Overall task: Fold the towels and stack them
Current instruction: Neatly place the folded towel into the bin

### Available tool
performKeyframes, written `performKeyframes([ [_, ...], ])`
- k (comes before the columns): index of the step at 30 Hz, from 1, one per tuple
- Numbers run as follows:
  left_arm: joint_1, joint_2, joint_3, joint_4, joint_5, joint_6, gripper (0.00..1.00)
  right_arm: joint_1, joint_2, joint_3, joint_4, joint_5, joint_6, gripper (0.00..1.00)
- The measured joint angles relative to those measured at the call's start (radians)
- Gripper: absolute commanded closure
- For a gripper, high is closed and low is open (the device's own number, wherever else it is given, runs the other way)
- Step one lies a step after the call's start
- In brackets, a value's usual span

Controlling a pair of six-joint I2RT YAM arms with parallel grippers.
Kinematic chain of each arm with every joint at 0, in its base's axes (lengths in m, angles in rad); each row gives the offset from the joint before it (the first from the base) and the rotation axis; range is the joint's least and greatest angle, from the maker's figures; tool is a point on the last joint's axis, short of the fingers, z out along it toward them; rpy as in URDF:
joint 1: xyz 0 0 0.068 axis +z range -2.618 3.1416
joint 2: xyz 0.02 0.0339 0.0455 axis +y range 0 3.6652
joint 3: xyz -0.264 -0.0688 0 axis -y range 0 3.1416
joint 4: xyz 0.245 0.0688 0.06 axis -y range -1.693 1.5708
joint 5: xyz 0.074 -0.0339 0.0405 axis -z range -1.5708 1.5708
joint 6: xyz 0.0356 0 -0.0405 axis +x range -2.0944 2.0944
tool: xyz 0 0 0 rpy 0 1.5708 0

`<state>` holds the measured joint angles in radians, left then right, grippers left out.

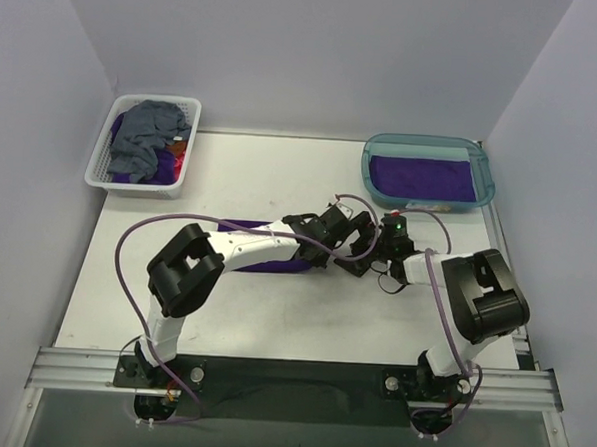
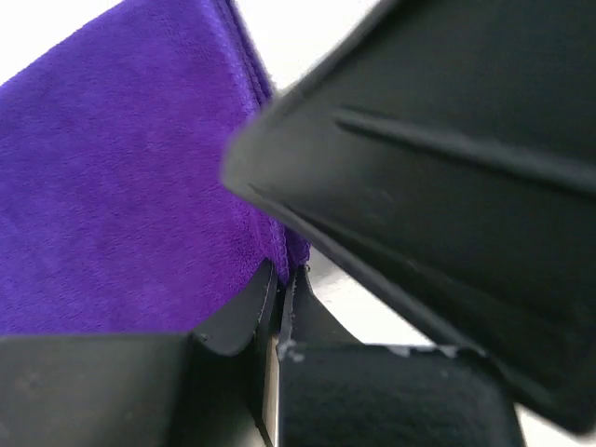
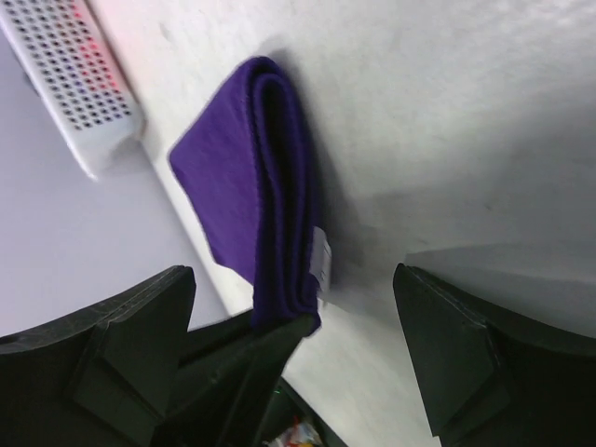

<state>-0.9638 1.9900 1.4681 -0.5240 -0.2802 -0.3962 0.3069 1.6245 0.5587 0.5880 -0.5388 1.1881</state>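
Note:
Next, my right gripper grips the folded purple towel's end (image 3: pixel 288 244) nearest the teal tub, layers together, to stack it there still folded.
A folded deep purple towel (image 1: pixel 276 265) lies on the white table (image 1: pixel 281 173) under my left forearm. My left gripper (image 1: pixel 322 257) is shut on its right end; in the left wrist view the cloth (image 2: pixel 121 186) is nipped between the closed fingertips (image 2: pixel 282 275). My right gripper (image 1: pixel 359 249) stands open just right of that end, its fingers (image 3: pixel 140 335) wide apart and touching nothing. The right wrist view shows the folded towel (image 3: pixel 270 177) with a white tag (image 3: pixel 321 256). Another purple towel (image 1: pixel 421 177) lies flat in the teal tub (image 1: pixel 486 183).
A white lattice basket (image 1: pixel 99 168) at the back left holds a crumpled slate-grey towel (image 1: pixel 143 135) over purple and reddish cloth. The two grippers are very close together at mid-table; my right gripper's finger (image 2: pixel 447 168) fills the left wrist view. White walls enclose the table.

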Motion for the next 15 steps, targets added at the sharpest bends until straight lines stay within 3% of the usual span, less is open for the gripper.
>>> performKeyframes([
  [7,0.004,-0.026,-0.003,0.006,0.006,-0.004,1.0,0.039,0.09,-0.011,0.204,0.004,0.143,0.08],
  [11,0.004,-0.032,-0.006,0.014,0.008,-0.004,1.0,0.052,0.103,0.007,0.198,0.013,0.155,0.09],
  [15,0.004,-0.036,-0.013,0.019,0.009,-0.005,1.0,0.069,0.121,0.05,0.153,0.025,0.151,0.19],
])
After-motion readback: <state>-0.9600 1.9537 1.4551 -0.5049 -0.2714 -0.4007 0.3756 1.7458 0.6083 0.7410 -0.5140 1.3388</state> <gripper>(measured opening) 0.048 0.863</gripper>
